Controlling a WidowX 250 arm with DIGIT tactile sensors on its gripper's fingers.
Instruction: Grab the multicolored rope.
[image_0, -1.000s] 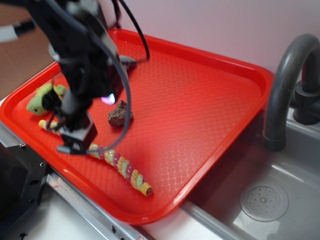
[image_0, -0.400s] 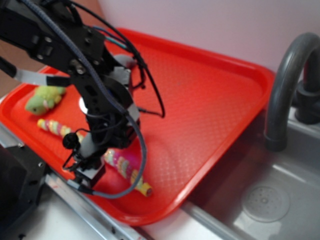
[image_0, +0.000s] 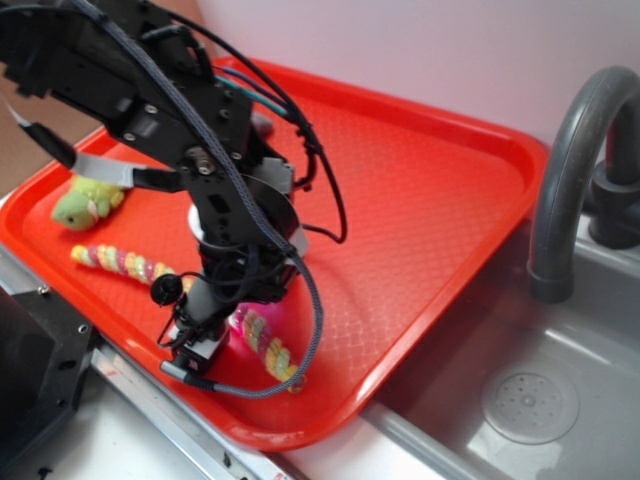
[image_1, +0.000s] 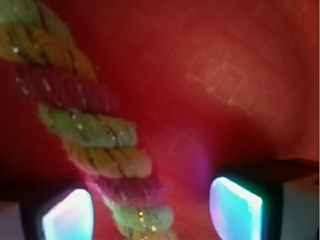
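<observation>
The robot's fingers are on either side of the rope's lower parts, so the gripper would hold the multicolored rope if it closed now.
The multicolored rope lies along the front part of the red tray, twisted in yellow, green and pink bands. Its left end shows beside the arm, and the middle is hidden under the arm. My gripper hangs low over the rope near the tray's front edge. In the wrist view the rope runs from the upper left down between the two glowing fingertips. The gripper is open, with the rope nearer the left finger and not pinched.
A small green plush toy lies at the tray's left end. A grey faucet and a sink basin are to the right. A metal rail runs along the front edge of the tray.
The arm has swung right along the rope toward the tray's front edge and come down lower. It now covers the brown lump seen before.
</observation>
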